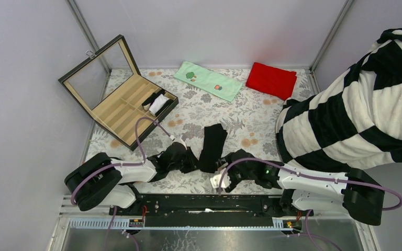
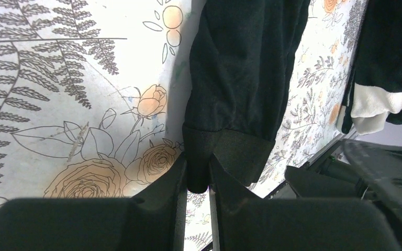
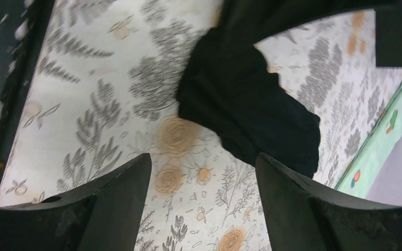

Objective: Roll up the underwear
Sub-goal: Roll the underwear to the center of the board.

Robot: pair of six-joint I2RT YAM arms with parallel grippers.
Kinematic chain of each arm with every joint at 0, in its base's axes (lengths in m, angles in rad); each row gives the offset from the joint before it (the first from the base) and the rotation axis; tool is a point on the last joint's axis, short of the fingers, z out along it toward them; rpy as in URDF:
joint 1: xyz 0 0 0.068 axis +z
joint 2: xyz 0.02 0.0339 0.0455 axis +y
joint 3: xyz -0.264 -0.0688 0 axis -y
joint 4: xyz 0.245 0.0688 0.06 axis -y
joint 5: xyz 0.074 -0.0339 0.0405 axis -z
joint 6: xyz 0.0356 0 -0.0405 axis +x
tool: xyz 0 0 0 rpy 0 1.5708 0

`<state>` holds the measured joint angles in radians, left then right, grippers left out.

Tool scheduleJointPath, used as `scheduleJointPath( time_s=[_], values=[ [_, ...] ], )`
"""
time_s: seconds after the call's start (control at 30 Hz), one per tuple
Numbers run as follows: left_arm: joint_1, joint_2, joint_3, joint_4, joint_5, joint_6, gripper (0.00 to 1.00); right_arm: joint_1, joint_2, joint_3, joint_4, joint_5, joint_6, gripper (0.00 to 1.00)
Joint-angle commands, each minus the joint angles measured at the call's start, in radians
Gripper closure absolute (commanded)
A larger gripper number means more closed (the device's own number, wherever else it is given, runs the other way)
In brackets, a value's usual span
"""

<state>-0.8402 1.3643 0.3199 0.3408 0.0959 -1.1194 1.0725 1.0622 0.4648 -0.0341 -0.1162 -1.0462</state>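
Observation:
My right gripper grabs the underwear's near waistband end next, across from my left gripper, leaving the far length free to roll.
A black pair of underwear lies stretched out on the flowered table cover, near the front middle. My left gripper is shut on the near corner of its waistband, and the cloth runs away from the fingers. In the top view the left gripper sits at the garment's near left end. My right gripper stands open just short of the underwear, with only the table cover between its fingers. From above, the right gripper is at the garment's near right side.
An open compartment box at the back left holds rolled black and white items. A green cloth and a red cloth lie at the back. A black-and-white checkered blanket fills the right side.

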Motion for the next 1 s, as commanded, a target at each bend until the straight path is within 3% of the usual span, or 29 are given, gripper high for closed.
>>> scheduleJointPath(
  time_s=[0.0,0.33,0.73,0.87,0.97],
  values=[
    [0.006,0.026,0.013,-0.039,0.027,0.037,0.78,0.048,-0.013,-0.04,0.012,0.04,-0.257,0.19],
    [0.008,0.051,0.021,-0.026,0.044,0.037,0.78,0.084,0.11,-0.119,0.242,0.171,-0.448,0.21],
    [0.008,0.082,0.03,-0.003,0.065,0.035,0.78,0.118,0.221,-0.114,0.338,0.143,-0.472,0.21],
    [0.008,0.086,0.028,0.003,0.067,0.031,0.78,0.12,0.248,-0.114,0.354,0.136,-0.465,0.28],
    [0.007,0.085,0.024,0.006,0.067,0.029,0.78,0.121,0.26,-0.119,0.367,0.141,-0.458,0.41]
  ],
)
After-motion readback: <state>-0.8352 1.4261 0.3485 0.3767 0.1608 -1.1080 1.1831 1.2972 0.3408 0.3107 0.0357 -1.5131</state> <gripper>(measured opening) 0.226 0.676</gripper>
